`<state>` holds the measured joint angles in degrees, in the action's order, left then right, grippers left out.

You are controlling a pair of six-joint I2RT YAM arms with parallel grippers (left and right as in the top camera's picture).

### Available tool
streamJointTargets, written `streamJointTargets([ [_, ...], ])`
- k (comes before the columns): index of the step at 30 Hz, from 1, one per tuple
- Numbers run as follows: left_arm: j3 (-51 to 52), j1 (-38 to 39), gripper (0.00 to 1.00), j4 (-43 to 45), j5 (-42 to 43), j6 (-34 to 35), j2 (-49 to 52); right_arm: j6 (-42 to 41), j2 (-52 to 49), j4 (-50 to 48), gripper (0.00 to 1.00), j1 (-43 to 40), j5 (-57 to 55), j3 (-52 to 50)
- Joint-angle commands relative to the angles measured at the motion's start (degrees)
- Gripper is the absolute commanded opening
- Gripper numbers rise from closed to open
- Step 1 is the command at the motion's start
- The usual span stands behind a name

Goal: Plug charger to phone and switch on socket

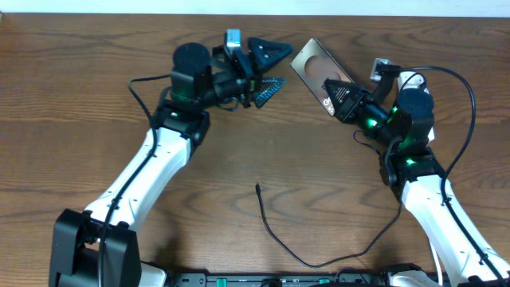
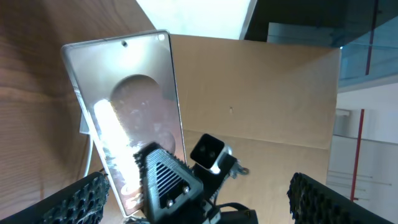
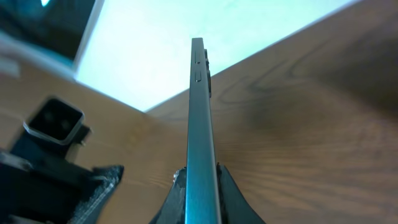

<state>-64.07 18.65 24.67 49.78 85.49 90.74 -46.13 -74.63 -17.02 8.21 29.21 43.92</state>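
Note:
I should next pick up the phone (image 1: 313, 65) with my left gripper by the free edge facing its fingers, leaving the phone's lower end free to plug in the charger.
My right gripper (image 1: 339, 96) is shut on the lower end of the phone (image 1: 313, 65), a glossy brownish-grey slab held up at the back of the table. In the right wrist view the phone (image 3: 199, 118) is edge-on between the fingers (image 3: 198, 190). My left gripper (image 1: 268, 70) is open and empty just left of the phone, jaws facing it. In the left wrist view the phone's screen (image 2: 127, 106) faces it beyond the open jaws (image 2: 199, 205). The charger's black cable (image 1: 275, 235) lies on the table, plug tip (image 1: 257, 187) at the middle. The socket is out of view.
The wooden table (image 1: 80, 104) fills the view. The charger cable loops from the middle toward the front edge and up to the right arm's wrist (image 1: 394, 215). A black cable (image 1: 462, 88) arcs over the right arm.

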Motion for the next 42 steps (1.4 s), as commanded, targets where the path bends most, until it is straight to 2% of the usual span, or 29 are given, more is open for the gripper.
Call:
streamJointTargets([
  [1,-1.4,-2.4,0.92,0.5,5.7,-1.7,-0.5,-14.3,0.3,-2.2,0.01,-0.3,2.4,0.7],
  [7,-1.4,-4.2,0.92,0.3,6.1,-5.2,-0.5,-29.2,0.3,-10.4,0.01,-0.3,7.2,0.7],
  [11,-1.4,-4.2,0.93,0.3,5.1,-5.4,-0.5,-34.2,0.3,-13.3,0.01,-0.1,8.0,0.7],
  [20,-1.4,-4.2,0.92,0.3,-0.4,-6.2,-0.5,-44.1,0.3,-13.3,0.01,4.0,7.4,0.6],
  [33,-1.4,-3.6,0.93,-0.2,-3.2,-6.2,-0.5,-52.1,0.3,-13.2,0.01,10.8,0.0,0.6],
  [38,-1.4,-2.3,0.92,-0.2,-4.5,-6.2,-0.5,-52.2,0.3,-13.2,0.01,13.2,-2.9,0.6],
  [40,-1.4,-2.2,0.91,-0.2,-4.7,-6.2,-0.5,-52.2,0.3,-13.2,0.01,13.8,-3.3,0.6],
  [42,-1.4,-2.2,0.84,-0.3,-4.7,-6.2,-0.5,-53.2,0.3,-13.2,0.01,14.1,-3.1,0.6],
])
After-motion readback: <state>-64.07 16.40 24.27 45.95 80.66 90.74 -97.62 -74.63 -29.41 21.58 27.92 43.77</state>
